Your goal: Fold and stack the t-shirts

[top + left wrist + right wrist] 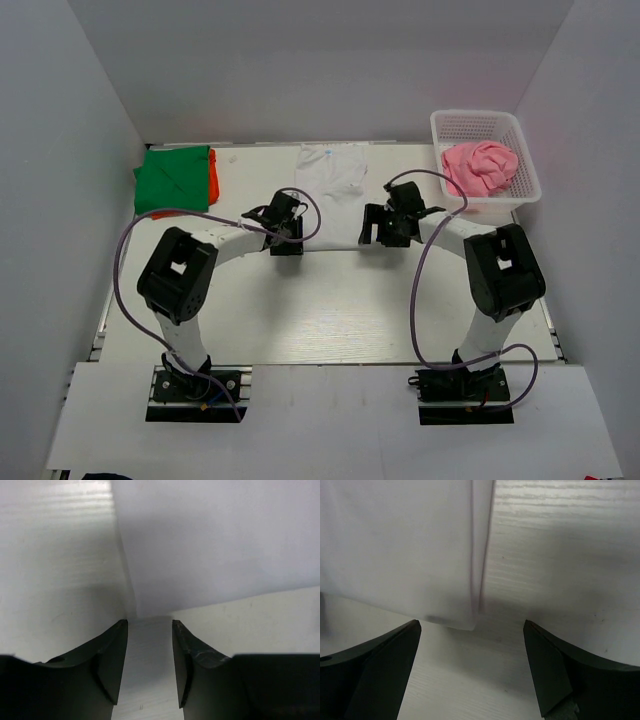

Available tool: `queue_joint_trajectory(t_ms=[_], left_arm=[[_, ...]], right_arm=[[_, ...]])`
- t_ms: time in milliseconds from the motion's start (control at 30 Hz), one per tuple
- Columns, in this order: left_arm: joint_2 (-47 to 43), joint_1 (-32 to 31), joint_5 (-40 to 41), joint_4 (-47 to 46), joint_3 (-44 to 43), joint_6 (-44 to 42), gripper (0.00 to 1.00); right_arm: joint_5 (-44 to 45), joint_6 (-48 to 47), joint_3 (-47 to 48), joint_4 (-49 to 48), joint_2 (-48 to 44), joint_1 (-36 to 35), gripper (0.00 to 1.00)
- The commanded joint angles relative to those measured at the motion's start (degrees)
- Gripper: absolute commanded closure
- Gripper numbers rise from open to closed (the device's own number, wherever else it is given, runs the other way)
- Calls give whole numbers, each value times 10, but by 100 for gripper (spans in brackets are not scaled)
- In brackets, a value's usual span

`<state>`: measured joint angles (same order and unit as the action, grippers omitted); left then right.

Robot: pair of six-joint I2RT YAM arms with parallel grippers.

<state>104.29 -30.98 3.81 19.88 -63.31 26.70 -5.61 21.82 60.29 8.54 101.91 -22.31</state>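
Observation:
My left gripper is at its own corner but doesn't hold it yet. My right gripper next needs to pick up the white t-shirt (335,190) by its near corner (362,246), opposite that one, to fold the hem over evenly.
The white t-shirt (335,190) lies folded into a long strip at the middle back of the table. My left gripper (290,230) is open and empty at its near left corner; in the left wrist view the gripper (150,625) points at that shirt corner (225,540). My right gripper (378,228) is wide open and empty at the near right corner, and in the right wrist view the gripper (472,625) sits just short of the shirt corner (395,545). A folded green t-shirt (172,178) lies on an orange one (213,178) at the back left. A crumpled pink t-shirt (480,167) lies in the basket.
The white mesh basket (478,122) stands at the back right. White walls close the table on the left, back and right. Bare table (320,300) lies between the arms and the near edge.

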Motion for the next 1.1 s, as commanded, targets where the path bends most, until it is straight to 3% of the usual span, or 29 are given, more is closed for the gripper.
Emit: queue_joint_trajectory(t_ms=[0,133,200,300,333,433,567,633,800,933,1067], left_arm=[[22,-3,7,-14,-16,-15,49],[36,-3,20,-21,-26,-25,51],[42,-3,26,-28,-32,-40,56],[54,-3,39,-28,-45,-45,73],[60,-3,39,-20,-51,-51,83],[66,-3,45,-7,-57,-51,100],[72,-3,45,-7,-57,-51,100],[65,-3,45,-1,-57,-51,100],[-4,-8,31,12,-19,-44,100],[-84,-22,9,52,25,-13,100],[-207,-43,-76,72,106,3,100]], right_arm=[[-18,-12,31,14,21,5,11],[-34,-13,27,10,36,5,17],[-47,-14,27,10,43,5,22],[-62,-14,29,10,44,3,30],[-66,-12,26,9,43,4,33],[-97,-5,18,-12,41,4,51],[-129,2,32,-27,46,3,68],[-140,6,34,-33,44,3,100],[-124,2,-10,-18,-19,2,100],[-134,-14,-76,25,-123,-1,100],[-171,-51,-140,59,-226,-13,100]])
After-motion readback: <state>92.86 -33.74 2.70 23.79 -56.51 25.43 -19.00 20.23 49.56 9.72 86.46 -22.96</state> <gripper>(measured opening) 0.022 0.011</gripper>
